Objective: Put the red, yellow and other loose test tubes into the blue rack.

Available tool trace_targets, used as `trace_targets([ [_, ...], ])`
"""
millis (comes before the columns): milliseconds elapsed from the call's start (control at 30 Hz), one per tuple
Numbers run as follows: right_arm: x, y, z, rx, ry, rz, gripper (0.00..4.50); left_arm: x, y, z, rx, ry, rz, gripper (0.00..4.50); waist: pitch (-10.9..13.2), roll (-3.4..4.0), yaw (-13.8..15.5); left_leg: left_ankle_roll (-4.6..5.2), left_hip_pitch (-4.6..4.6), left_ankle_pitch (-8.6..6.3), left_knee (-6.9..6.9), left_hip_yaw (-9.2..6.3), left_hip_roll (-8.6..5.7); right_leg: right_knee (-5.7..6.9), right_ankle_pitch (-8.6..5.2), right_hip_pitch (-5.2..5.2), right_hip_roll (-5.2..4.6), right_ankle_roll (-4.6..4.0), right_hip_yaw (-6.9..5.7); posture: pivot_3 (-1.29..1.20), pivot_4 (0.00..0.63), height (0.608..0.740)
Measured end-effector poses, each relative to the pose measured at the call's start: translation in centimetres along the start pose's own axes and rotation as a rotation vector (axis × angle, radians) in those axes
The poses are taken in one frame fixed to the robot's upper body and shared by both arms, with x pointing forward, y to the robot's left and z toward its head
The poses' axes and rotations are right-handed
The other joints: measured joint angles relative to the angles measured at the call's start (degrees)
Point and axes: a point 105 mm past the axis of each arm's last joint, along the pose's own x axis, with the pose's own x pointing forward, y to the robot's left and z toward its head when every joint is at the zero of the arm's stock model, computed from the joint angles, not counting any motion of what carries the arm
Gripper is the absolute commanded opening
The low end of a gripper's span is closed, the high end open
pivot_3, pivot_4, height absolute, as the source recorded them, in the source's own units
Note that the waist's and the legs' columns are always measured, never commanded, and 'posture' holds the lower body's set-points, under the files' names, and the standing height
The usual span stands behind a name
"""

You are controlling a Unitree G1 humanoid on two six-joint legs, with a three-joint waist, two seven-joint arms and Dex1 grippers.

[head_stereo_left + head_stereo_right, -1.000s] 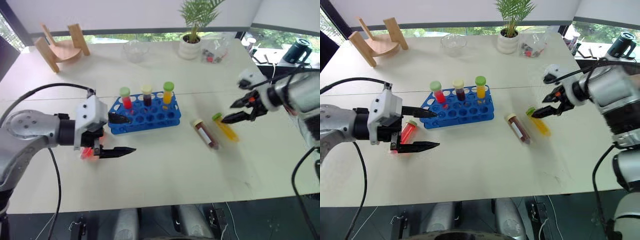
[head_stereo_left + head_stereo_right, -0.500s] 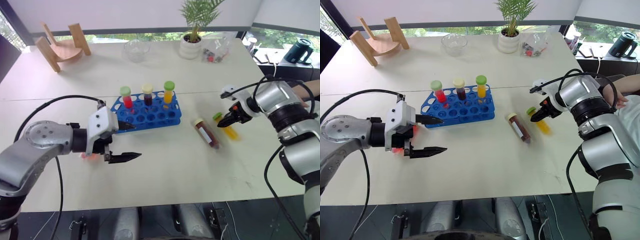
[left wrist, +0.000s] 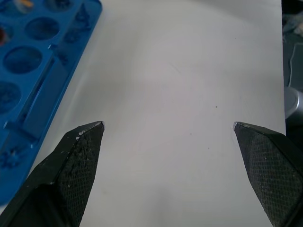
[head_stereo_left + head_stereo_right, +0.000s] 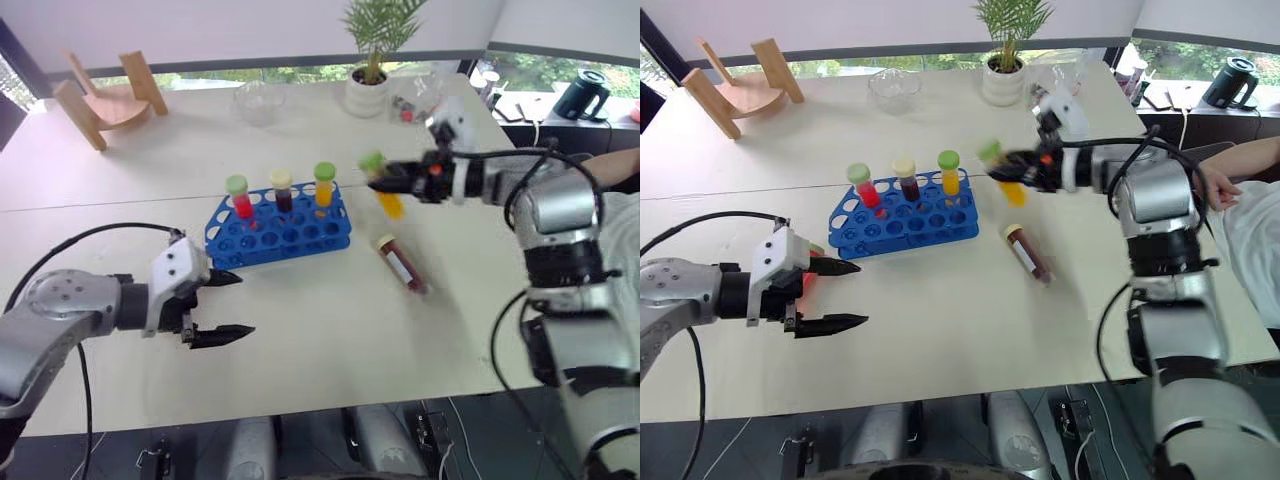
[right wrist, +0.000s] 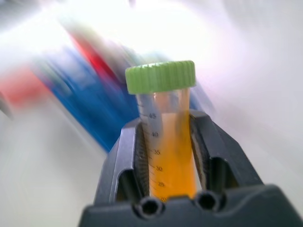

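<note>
The yellow tube (image 4: 390, 205) is beside the rack, so my right gripper should keep holding it for now. It needs to go about 3 cm toward the blue rack (image 4: 280, 228) and about 10 cm down, until the tube reaches a hole in the rack, before letting go.
The blue rack (image 4: 280, 228) stands mid-table with three capped tubes upright in its back row: red (image 4: 238, 197), dark (image 4: 283, 190) and yellow (image 4: 324, 185). My right gripper (image 4: 388, 186) is shut on a yellow tube with a green cap (image 5: 165, 142), held in the air just right of the rack. A dark brown tube with a cream cap (image 4: 400, 265) lies on the table below it. My left gripper (image 4: 226, 304) stands open and empty near the rack's front left corner (image 3: 28, 71). A red tube (image 4: 810, 283) lies mostly hidden behind that gripper.
A wooden stand (image 4: 100, 95), a glass bowl (image 4: 258, 100), a potted plant (image 4: 367, 90) and a clear bag of small items (image 4: 410, 105) line the back of the table. A person's arm (image 4: 615, 160) rests at the right edge.
My right gripper shut on the yellow tube, lifted it off the table and carried it left toward the rack. My left gripper sank a little and stayed open. The camera shifted.
</note>
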Motion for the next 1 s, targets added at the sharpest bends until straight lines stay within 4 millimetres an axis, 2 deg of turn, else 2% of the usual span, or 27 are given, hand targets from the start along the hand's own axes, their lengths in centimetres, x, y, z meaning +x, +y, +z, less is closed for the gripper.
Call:
trace_targets([
  [67,0.8,1.7,0.5,0.054,-0.149,-0.049,0.83,-0.6,0.5,0.0,-0.027,-0.012,0.023,4.5,-0.04,-0.06,0.77,-0.06,0.0,0.04,0.01,-0.07,-0.06,0.03,-0.01,0.07,-0.07,-0.01,-0.1,0.0,0.15,0.74],
  [167,1.6,3.2,-2.2,0.145,-0.226,-0.16,0.83,-1.0,1.1,0.1,-0.055,-0.011,0.038,4.5,-0.04,-0.06,1.35,-0.34,0.0,0.19,0.08,0.03,-0.17,0.01,0.03,0.14,-0.21,0.05,-0.05,0.0,0.15,0.74],
  [300,2.4,4.1,-4.9,0.123,-0.231,-0.279,0.83,-1.5,1.5,0.0,-0.052,0.019,0.034,4.5,-0.04,-0.06,1.09,-0.53,0.05,0.3,0.06,0.14,-0.17,-0.01,0.04,0.09,-0.19,0.07,0.06,0.0,0.15,0.74],
  [467,3.0,4.1,-7.6,0.074,-0.222,-0.38,0.83,-2.1,2.5,0.7,-0.025,0.03,0.049,4.5,-0.04,-0.06,1.02,-0.54,0.14,0.31,-0.04,0.11,-0.11,0.06,0.04,0.09,-0.09,0.06,0.03,0.0,0.15,0.74],
  [800,3.0,2.6,-8.3,-0.022,-0.245,-0.44,0.83,-1.5,2.6,0.0,-0.043,0.04,0.039,4.5,-0.04,-0.07,1.03,-0.53,0.13,0.31,-0.05,0.11,-0.12,0.07,0.04,0.09,-0.11,0.07,0.03,0.0,0.15,0.74],
  [900,3.0,2.3,-9.4,-0.01,-0.214,-0.444,0.83,-1.4,2.6,0.0,-0.044,0.036,0.042,4.5,-0.05,-0.07,1.17,-0.54,0.13,0.31,-0.04,0.1,-0.13,0.07,0.05,0.11,-0.12,0.07,0.03,0.0,0.15,0.74],
  [1000,3.2,2.3,-9.6,-0.016,-0.215,-0.44,0.83,-1.2,2.5,0.1,-0.039,0.029,0.045,4.5,-0.05,-0.08,1.08,-0.54,0.13,0.31,-0.02,0.1,-0.12,0.07,0.05,0.11,-0.12,0.07,0.04,0.0,0.15,0.74],
])
